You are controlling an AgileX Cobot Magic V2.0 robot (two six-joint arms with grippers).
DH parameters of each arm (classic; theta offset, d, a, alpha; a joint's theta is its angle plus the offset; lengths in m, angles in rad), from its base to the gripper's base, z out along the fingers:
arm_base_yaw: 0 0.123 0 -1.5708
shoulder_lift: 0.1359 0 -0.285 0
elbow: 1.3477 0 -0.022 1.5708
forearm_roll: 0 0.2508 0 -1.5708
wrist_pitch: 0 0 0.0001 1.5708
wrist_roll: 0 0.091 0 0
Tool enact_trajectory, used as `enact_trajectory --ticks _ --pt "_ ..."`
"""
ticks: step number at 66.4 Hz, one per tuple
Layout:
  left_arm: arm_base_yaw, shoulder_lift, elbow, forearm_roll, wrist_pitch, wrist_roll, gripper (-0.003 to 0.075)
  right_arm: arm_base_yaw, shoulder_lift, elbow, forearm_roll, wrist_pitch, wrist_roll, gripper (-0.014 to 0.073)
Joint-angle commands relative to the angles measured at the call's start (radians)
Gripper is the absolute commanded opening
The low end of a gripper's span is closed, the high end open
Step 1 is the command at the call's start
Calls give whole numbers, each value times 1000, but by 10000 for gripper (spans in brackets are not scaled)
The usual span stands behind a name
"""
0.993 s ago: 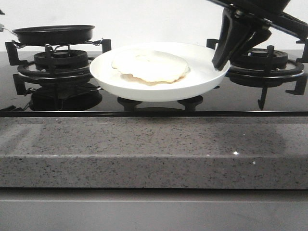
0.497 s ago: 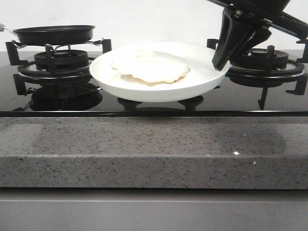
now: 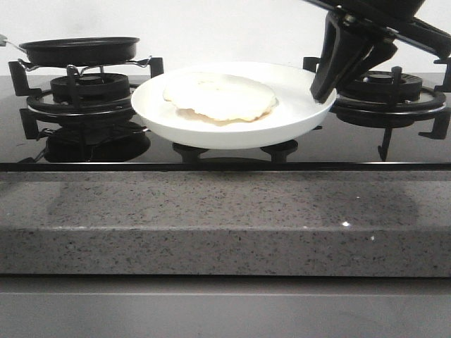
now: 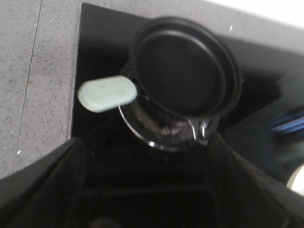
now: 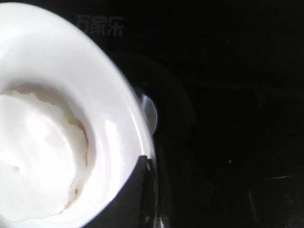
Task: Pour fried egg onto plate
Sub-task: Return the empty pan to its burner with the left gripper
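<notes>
My right gripper keeps hold of the plate for now, since the white plate's base hangs above the glossy black hob and it is too early to release. I should first move the plate about 15 cm outward, past the hob's knobs, and lower it about 3 cm.
The pale fried egg lies flat on the white plate, left of its middle. My right gripper is shut on the plate's right rim and holds it level, just above the middle of the stove. In the right wrist view one black finger lies over the rim of the plate, beside the egg. My left gripper is open and empty, its fingers spread wide, a little way back from the black frying pan. It does not show in the front view.
The empty black pan with a mint-green handle sits on the left burner. Another burner grate stands at the right. A speckled grey stone counter runs along the front of the glossy black hob.
</notes>
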Motion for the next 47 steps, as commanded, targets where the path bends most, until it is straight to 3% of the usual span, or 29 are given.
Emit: enact_trajectory --ticks 1,11,23,47 --pt "-116 -105 -29 171 -49 -109 515 -2 -47 -23 23 -44 -5 -99" --pt "-305 -215 35 446 -75 -265 515 -2 -47 -23 23 -44 -5 -99" --pt "-471 -382 219 594 -126 -374 515 -2 -47 -23 23 -44 -5 -99" --pt "-501 -672 546 625 -170 -419 515 -2 -47 -23 23 -44 -5 -99"
